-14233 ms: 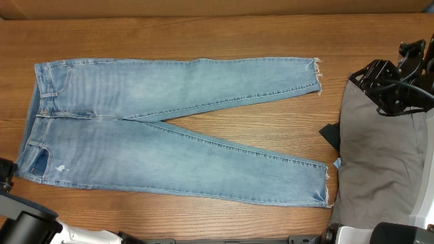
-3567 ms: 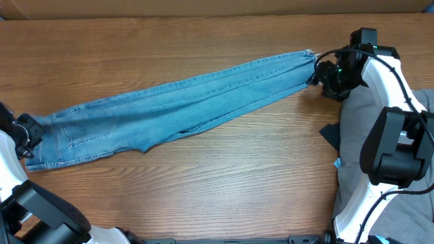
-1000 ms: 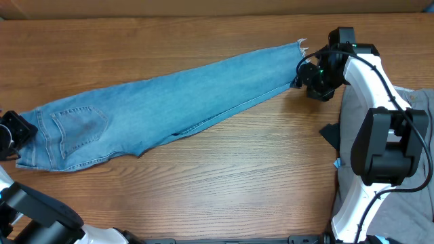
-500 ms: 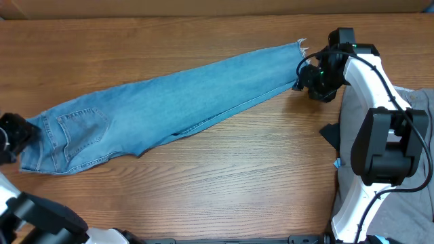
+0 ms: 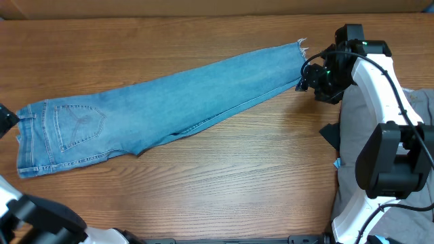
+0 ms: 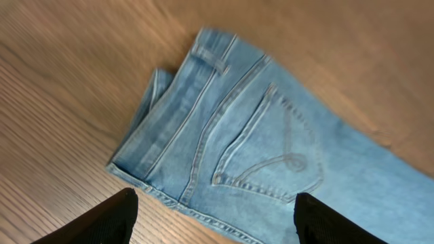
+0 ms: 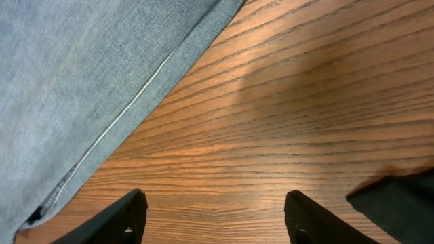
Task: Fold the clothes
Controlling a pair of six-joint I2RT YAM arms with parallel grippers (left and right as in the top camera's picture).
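The legs of the light-blue jeans should be folded over toward the waist (image 5: 27,139). My right gripper needs to grab the jeans by the frayed hem (image 5: 300,47) next.
The light-blue jeans (image 5: 169,102) lie folded lengthwise, stretched diagonally from the waist at the lower left to the frayed hem (image 5: 300,47) at the upper right. In the left wrist view the waistband and a stitched back pocket (image 6: 271,149) lie flat on the wood. My left gripper (image 6: 215,196) is open just off the waist and holds nothing; overhead it shows at the far left edge (image 5: 7,120). My right gripper (image 7: 213,200) is open over bare wood, beside the leg edge (image 7: 102,74) and apart from it. Grey trousers (image 5: 407,169) lie at the right under the right arm.
A dark patch (image 5: 330,135) sits beside the grey trousers, and a dark shape (image 7: 400,196) shows at the right wrist view's lower right. Cardboard (image 5: 203,7) lines the table's far edge. The right arm (image 5: 380,74) reaches over the grey trousers.
My left gripper opened, let go of the waistband and drew back left; the waist now lies flat. My right gripper came down and moved sideways to just beside the hem.
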